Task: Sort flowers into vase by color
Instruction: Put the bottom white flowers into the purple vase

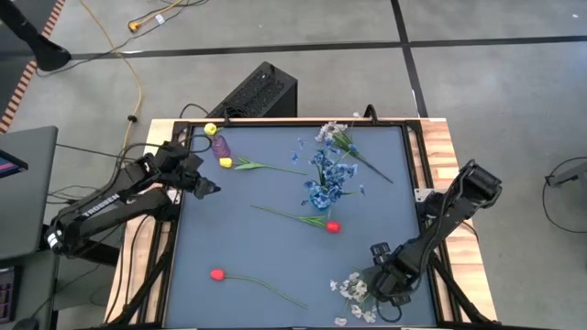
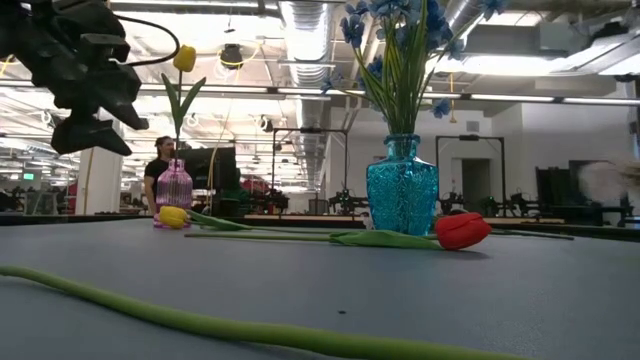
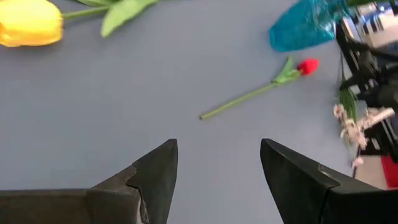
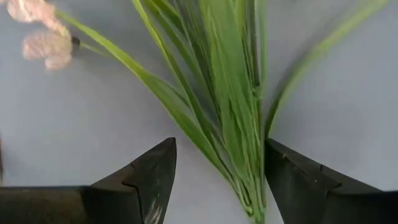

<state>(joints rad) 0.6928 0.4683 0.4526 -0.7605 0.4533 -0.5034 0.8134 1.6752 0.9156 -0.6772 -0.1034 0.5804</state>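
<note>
My right gripper closes on the green stems next. Its fingers reach down around the stems near the mat, so closing now would catch the stems.
My left gripper (image 1: 209,188) (image 3: 217,180) is open and raised above the table's left part, near the yellow flower (image 1: 227,162) (image 3: 28,25) lying flat. My right gripper (image 1: 378,286) (image 4: 217,180) is open, low over the white-lavender bunch (image 1: 353,289) at the near right; its green stems (image 4: 233,112) run between the fingers. A small pink vase (image 1: 223,149) (image 2: 174,185) holds a yellow bud (image 1: 211,129). The blue vase (image 1: 321,192) (image 2: 402,185) holds blue sprigs. Two red tulips (image 1: 332,225) (image 1: 216,273) and a second white bunch (image 1: 335,133) lie on the mat. My right gripper stands open astride the green stems (image 4: 249,180) of the white-lavender bunch, pointing down from above. One finger (image 4: 292,180) is right beside the stems, and I cannot tell whether it touches them. The bunch lies flat on the mat.
The mat (image 1: 275,257) sits in a raised dark frame with wooden edges (image 1: 445,156). A black box (image 1: 261,92) stands beyond the far edge. A person shows far off in the room (image 2: 157,165). A long green stem (image 2: 200,320) crosses the near mat.
</note>
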